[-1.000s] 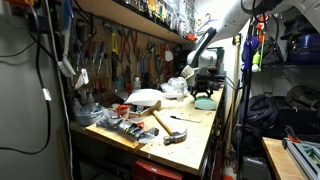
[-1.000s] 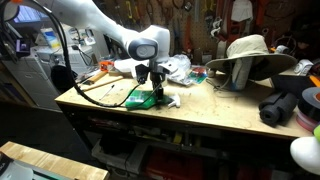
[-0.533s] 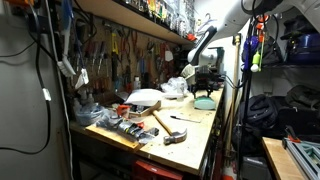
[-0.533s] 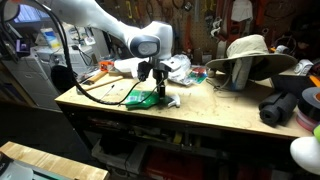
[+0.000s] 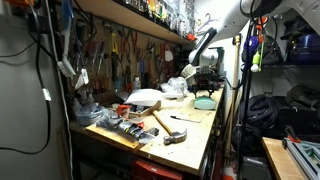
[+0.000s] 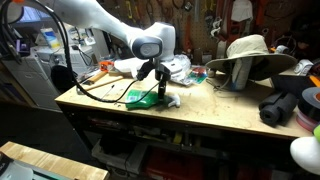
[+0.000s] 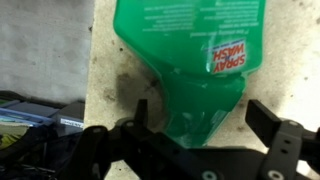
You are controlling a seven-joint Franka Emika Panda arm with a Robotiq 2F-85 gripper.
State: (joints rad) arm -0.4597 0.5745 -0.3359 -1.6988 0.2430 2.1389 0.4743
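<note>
The bottle [image 7: 190, 50] is below my gripper, with its green neck end between my fingertips, so my gripper needs to move about 4 cm to the right and about 3 cm outward first and then close on it.
A green plastic spray-wash bottle [image 7: 190, 50] lies flat on the wooden workbench [image 6: 200, 115]. It shows in both exterior views [image 6: 145, 98] [image 5: 204, 102]. My gripper [image 7: 203, 112] hangs just over the bottle's narrow neck end with its black fingers spread to either side, open and holding nothing. In the exterior views the gripper [image 6: 158, 85] [image 5: 205, 90] points down at the bottle near the bench's end. The bottle has a small white spray head on its neck.
A tan brimmed hat [image 6: 250, 50] and black bundles [image 6: 285, 105] sit further along the bench. A crumpled white bag [image 6: 175, 68] lies behind the gripper. A hammer [image 5: 165, 125] and loose tools [image 5: 125, 122] lie at the opposite end. Cables [image 6: 100, 90] run beside the bottle.
The arm has shifted slightly toward the hat side and lifted a little over the bottle. The bottle has not moved and the fingers stay open.
</note>
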